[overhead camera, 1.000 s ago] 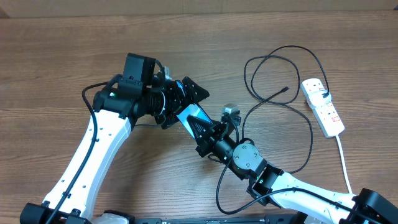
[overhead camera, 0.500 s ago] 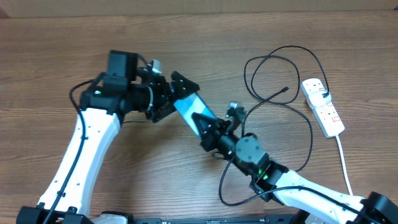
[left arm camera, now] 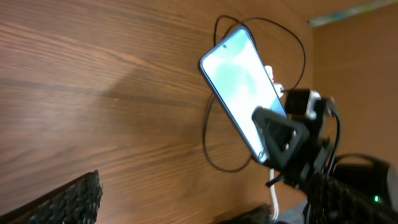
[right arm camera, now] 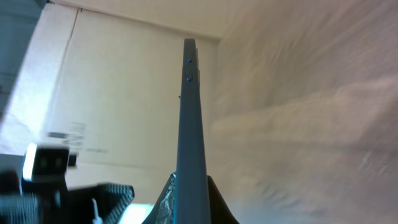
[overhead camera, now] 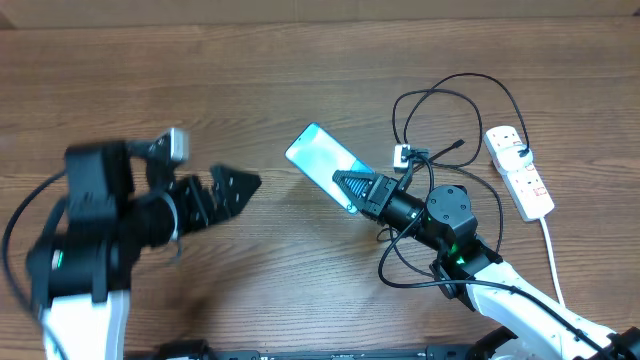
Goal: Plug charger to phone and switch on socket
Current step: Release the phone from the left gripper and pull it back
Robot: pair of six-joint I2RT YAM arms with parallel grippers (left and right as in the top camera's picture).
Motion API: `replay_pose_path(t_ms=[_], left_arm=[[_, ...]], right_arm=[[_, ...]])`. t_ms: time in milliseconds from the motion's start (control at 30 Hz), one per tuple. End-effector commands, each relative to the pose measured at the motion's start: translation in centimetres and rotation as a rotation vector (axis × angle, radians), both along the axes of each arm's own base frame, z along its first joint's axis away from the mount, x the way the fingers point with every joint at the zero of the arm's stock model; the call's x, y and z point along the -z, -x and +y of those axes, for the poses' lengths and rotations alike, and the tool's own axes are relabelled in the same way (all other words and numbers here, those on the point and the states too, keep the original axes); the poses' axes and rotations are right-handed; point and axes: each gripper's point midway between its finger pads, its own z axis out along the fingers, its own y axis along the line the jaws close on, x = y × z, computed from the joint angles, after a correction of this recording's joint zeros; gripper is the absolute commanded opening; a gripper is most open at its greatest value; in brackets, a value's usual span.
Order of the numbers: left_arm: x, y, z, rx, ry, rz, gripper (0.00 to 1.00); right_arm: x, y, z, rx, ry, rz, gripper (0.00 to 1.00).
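My left gripper will next grab the phone's loose end (overhead camera: pixel 308 147) (left arm camera: pixel 228 56), opposite my right gripper, so the charger can go into the other end of the phone.
The phone (overhead camera: pixel 318 158), its screen light turquoise, is held by its lower right end in my right gripper (overhead camera: pixel 345 185), which is shut on it. In the right wrist view the phone (right arm camera: pixel 191 118) stands edge-on between the two fingers (right arm camera: pixel 214 202). My left gripper (overhead camera: pixel 240 188) is open and holds nothing, well to the left of the phone. From the left wrist view the phone (left arm camera: pixel 241 81) shows with the right gripper (left arm camera: pixel 277 134) clamped on it. The charger's thin black cable (overhead camera: pixel 455 85) loops on the table right of the phone, its tip (overhead camera: pixel 460 145) lying free. The socket (overhead camera: pixel 520 172) lies at the far right.
The socket's white cord (overhead camera: pixel 553 260) runs down toward the table's front edge. Cable loops (overhead camera: pixel 497 225) lie around and under my right arm. A cardboard wall (overhead camera: pixel 320 10) borders the table's far edge. Bare wood (overhead camera: pixel 150 80) spreads at the far left.
My left gripper has let go of the phone and pulled back to the left. My right gripper has carried the phone right and farther back, toward the cable.
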Motion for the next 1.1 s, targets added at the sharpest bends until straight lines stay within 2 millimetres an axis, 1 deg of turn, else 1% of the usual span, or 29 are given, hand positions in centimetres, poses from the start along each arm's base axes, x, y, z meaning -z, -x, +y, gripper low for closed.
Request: replay_pose_path(t_ms=[0, 133, 200, 300, 367, 400, 467, 500, 600, 700, 833, 900, 967, 1000, 1067], left_arm=[[-2.4, 2.8, 1.9, -0.075, -0.130, -0.147, 1.00], [-3.3, 6.7, 4.8, -0.303, -0.200, -0.202, 1.00], [-3.4, 8.3, 5.7, -0.388, -0.201, -0.220, 1.00], [-2.5, 10.1, 6.3, -0.481, -0.162, -0.226, 1.00], [-1.3, 10.4, 6.3, -0.526, -0.119, -0.202, 1.00], [-0.4, 10.2, 6.3, -0.548, -0.089, -0.176, 0.99], [1.9, 9.1, 5.7, -0.575, 0.000, -0.106, 1.00], [3.6, 7.4, 4.1, -0.533, 0.104, -0.066, 0.99], [5.3, 4.0, 0.6, -0.383, 0.326, -0.047, 1.00], [7.0, 1.5, -1.8, -0.305, 0.550, 0.018, 1.00], [9.4, 0.0, -3.1, -0.305, 0.749, 0.171, 1.00], [10.1, -0.3, -3.7, -0.290, 0.806, 0.229, 0.96], [10.3, -0.6, -4.4, -0.271, 0.821, 0.259, 0.93], [10.2, -0.7, -4.9, -0.250, 0.828, 0.264, 0.90], [9.6, -1.0, -5.9, -0.210, 0.842, 0.257, 0.89]], right_arm=[[-1.5, 1.0, 0.6, -0.056, -0.132, 0.150, 0.04], [0.2, 1.2, 0.5, -0.030, -0.174, 0.351, 0.04], [0.5, 1.3, 0.5, -0.024, -0.180, 0.390, 0.04], [0.6, 1.3, 0.5, -0.024, -0.179, 0.391, 0.04], [0.6, 1.4, 0.5, -0.031, -0.179, 0.392, 0.04], [0.6, 1.5, 0.6, -0.038, -0.178, 0.394, 0.04], [0.6, 1.7, 0.7, -0.052, -0.175, 0.400, 0.04], [0.8, 2.0, 0.8, -0.063, -0.171, 0.410, 0.04], [1.3, 2.4, 0.9, -0.080, -0.159, 0.435, 0.04], [1.8, 2.8, 0.9, -0.091, -0.145, 0.462, 0.04], [2.7, 2.8, 0.8, -0.073, -0.126, 0.491, 0.04], [2.9, 2.6, 0.7, -0.057, -0.121, 0.490, 0.04], [3.2, 2.2, 0.7, -0.022, -0.115, 0.486, 0.04], [3.3, 2.1, 0.7, -0.007, -0.111, 0.485, 0.04], [3.7, 2.0, 1.0, 0.015, -0.100, 0.483, 0.04]])
